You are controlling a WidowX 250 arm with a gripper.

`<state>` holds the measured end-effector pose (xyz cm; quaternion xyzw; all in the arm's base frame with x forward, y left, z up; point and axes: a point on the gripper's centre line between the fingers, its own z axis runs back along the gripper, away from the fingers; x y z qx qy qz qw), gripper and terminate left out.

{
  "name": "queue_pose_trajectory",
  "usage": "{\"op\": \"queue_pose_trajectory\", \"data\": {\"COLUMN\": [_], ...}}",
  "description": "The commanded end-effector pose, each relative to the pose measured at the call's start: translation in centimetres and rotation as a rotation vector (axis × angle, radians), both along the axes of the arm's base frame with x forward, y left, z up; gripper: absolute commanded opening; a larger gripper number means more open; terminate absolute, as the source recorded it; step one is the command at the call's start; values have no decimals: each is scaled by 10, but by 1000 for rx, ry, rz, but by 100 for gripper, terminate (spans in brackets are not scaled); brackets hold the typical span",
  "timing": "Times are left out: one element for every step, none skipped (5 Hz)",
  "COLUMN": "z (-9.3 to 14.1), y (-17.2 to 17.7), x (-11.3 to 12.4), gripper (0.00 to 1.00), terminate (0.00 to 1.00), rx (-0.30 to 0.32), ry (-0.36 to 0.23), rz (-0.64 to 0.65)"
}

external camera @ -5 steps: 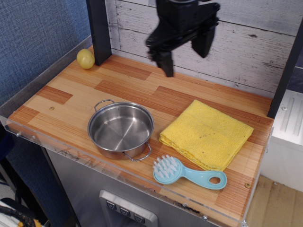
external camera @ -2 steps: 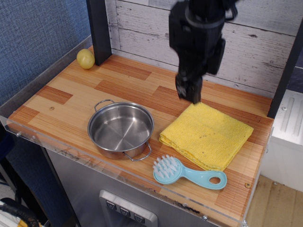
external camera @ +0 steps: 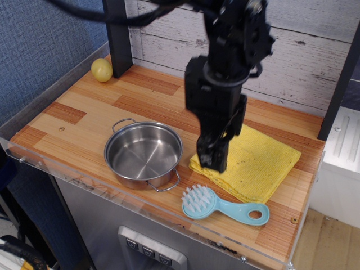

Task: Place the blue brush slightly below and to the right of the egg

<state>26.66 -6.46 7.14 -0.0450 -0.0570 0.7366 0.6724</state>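
Note:
I should set the brush beside the egg (external camera: 102,70), so next my gripper should grab the blue brush by its bristled head (external camera: 199,201).
The light-blue brush (external camera: 224,207) lies flat near the front edge of the wooden counter (external camera: 79,112), with its white-bristled head on the left and its handle pointing right. Far off at the back left corner, the pale-yellow egg (external camera: 102,70) rests beside a black post. My black gripper (external camera: 222,152) hangs low over the left edge of the yellow cloth, just above and behind the brush head. Its fingers stand apart and hold nothing. It does not touch the brush.
A steel pot (external camera: 143,152) with two handles stands at the front middle, left of the brush. A folded yellow cloth (external camera: 259,163) lies right of the pot, partly hidden by my arm. Black posts (external camera: 117,34) rise at the back left and right.
The gripper has come down from high at the back wall, forward and lower, to just above the cloth's left edge near the brush. The brush, egg and pot have not moved.

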Motion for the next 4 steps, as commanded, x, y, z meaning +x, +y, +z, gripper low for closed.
{"op": "queue_pose_trajectory", "data": {"z": [-5, -14, -17, -16], "y": [-4, -11, -13, -9], "x": [-42, -56, -56, -48], "gripper": [100, 100, 100, 100], "terminate": [0, 0, 0, 0], "rx": [-28, -20, -13, 3], "ry": [-21, -5, -4, -12], "rz": [-23, -50, -39, -19]}}
